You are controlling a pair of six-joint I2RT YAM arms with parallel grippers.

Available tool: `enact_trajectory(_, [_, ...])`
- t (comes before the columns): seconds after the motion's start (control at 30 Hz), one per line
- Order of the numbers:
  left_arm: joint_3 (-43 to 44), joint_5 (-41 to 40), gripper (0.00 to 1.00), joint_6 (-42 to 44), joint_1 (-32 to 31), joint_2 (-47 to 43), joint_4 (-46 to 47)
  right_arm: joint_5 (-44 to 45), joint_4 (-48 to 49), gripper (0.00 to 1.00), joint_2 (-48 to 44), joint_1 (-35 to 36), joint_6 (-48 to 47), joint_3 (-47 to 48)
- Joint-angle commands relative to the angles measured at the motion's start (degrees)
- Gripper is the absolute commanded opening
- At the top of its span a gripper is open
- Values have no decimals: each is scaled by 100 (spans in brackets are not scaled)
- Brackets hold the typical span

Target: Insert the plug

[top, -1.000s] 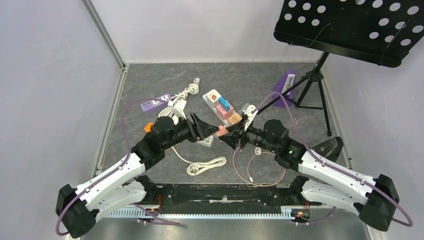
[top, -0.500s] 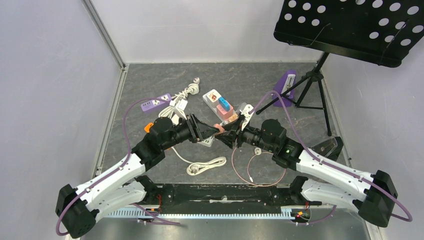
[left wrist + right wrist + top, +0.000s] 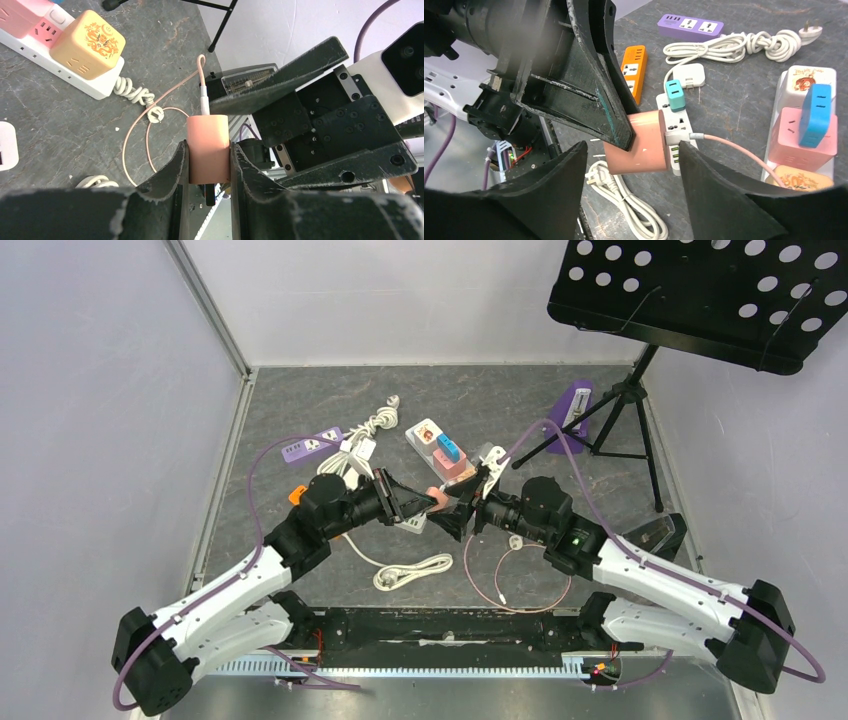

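Observation:
The plug's pins need to stay free to insert, so next the robot's right gripper will grab the plug's flat sides from the plug's cable end.
The plug [image 3: 208,147] is a salmon-pink charger block with a thin pink cable [image 3: 150,125] leaving its far end. It hangs above the mat at mid-table [image 3: 438,502]. My left gripper [image 3: 207,150] is shut on it, one finger pressed flat on each side. My right gripper [image 3: 631,147] faces the left one, and its open fingers straddle the plug [image 3: 639,145] without touching it. Below the plug lies a white power strip [image 3: 676,131] with a teal adapter in it.
A white strip [image 3: 440,452] carrying pink, blue and tan blocks lies just behind the grippers. An orange strip [image 3: 634,70], a purple strip [image 3: 310,447] and coiled white cords [image 3: 412,572] sit to the left. A music stand's tripod [image 3: 620,420] is at the right rear.
My left gripper has closed onto the plug. My right gripper, which held the plug before, has opened and let go of it, having shifted slightly left.

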Motion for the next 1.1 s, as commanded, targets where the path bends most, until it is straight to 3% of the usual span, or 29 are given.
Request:
enact_trajectory(0.0, [143, 89, 2, 447, -12, -228, 243, -77, 61, 74, -198, 23, 235, 301])
enact_trajectory(0.1, [271, 97, 2, 838, -12, -389, 80, -292, 76, 81, -442, 25, 468, 272])
enact_trajectory(0.27, [514, 252, 2, 1547, -8, -613, -300, -743, 328, 79, -665, 25, 1304, 255])
enact_trajectory(0.5, [780, 106, 2, 1567, -4, -908, -511, -1016, 1607, 77, -628, 67, 3846, -261])
enact_trajectory(0.77, [989, 431, 2, 1338, -6, -912, -579, -463, 1673, 81, -456, 104, 3547, -171])
enact_trajectory(1.07, [1200, 1088, 2, 1175, -4, -1042, -735, -471, 2760, 78, -199, 104, 3613, -198])
